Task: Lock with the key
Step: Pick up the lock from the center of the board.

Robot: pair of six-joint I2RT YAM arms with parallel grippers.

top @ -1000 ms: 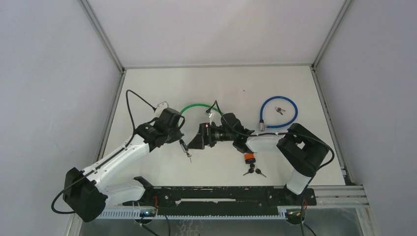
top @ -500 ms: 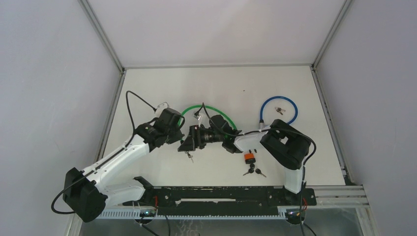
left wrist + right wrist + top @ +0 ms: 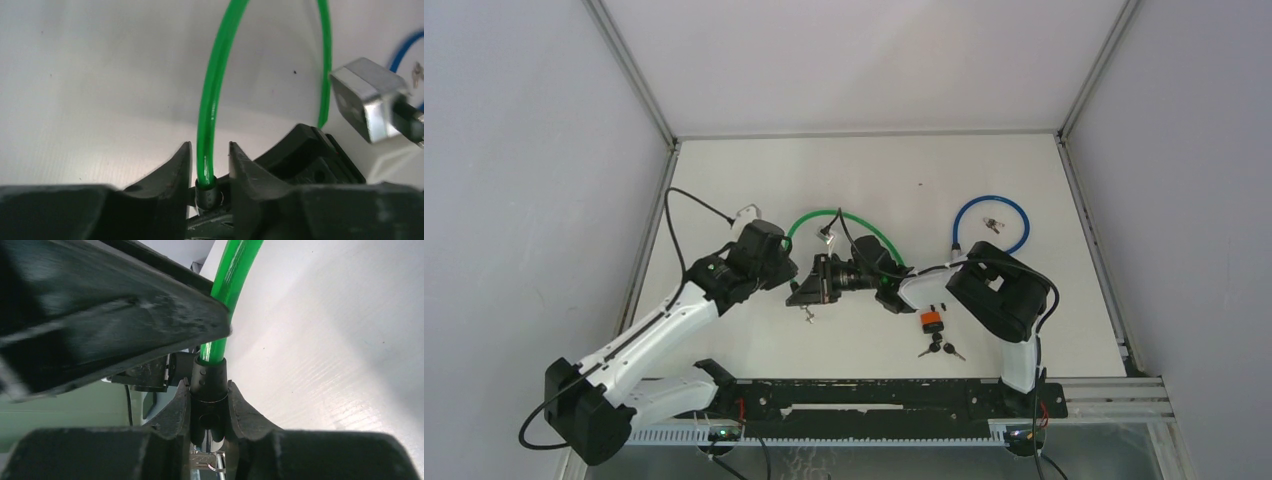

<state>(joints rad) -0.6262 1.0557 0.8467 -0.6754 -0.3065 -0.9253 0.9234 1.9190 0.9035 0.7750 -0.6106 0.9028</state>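
My left gripper should next grab the green cable (image 3: pixel 215 100) just above the black lock body. The lock body and the key then stay free to lock the cable.
A green cable lock (image 3: pixel 834 214) loops over the table, and its black lock barrel (image 3: pixel 210 385) is lifted between the two arms. My right gripper (image 3: pixel 209 390) is shut on that barrel, both fingers pressed against its sides. A silver key (image 3: pixel 202 461) on a ring hangs from the barrel's lower end, and the key (image 3: pixel 807 317) also shows from above. My left gripper (image 3: pixel 208 155) is open. Its fingers stand on either side of the green cable (image 3: pixel 215 100) just above the barrel, with a gap on each side. From above, the left gripper (image 3: pixel 789 276) and the right gripper (image 3: pixel 800 294) meet nose to nose.
A blue cable lock (image 3: pixel 991 200) with small keys (image 3: pixel 993 225) inside its loop lies at the back right. An orange padlock (image 3: pixel 932 320) and dark-headed keys (image 3: pixel 939 349) lie by the right arm's base. The right arm's silver cable plug (image 3: pixel 365 100) hangs near the green loop.
The right gripper came in from the right and closed on the lock barrel. The left gripper, shut on it before, has opened. The left arm has shifted slightly.
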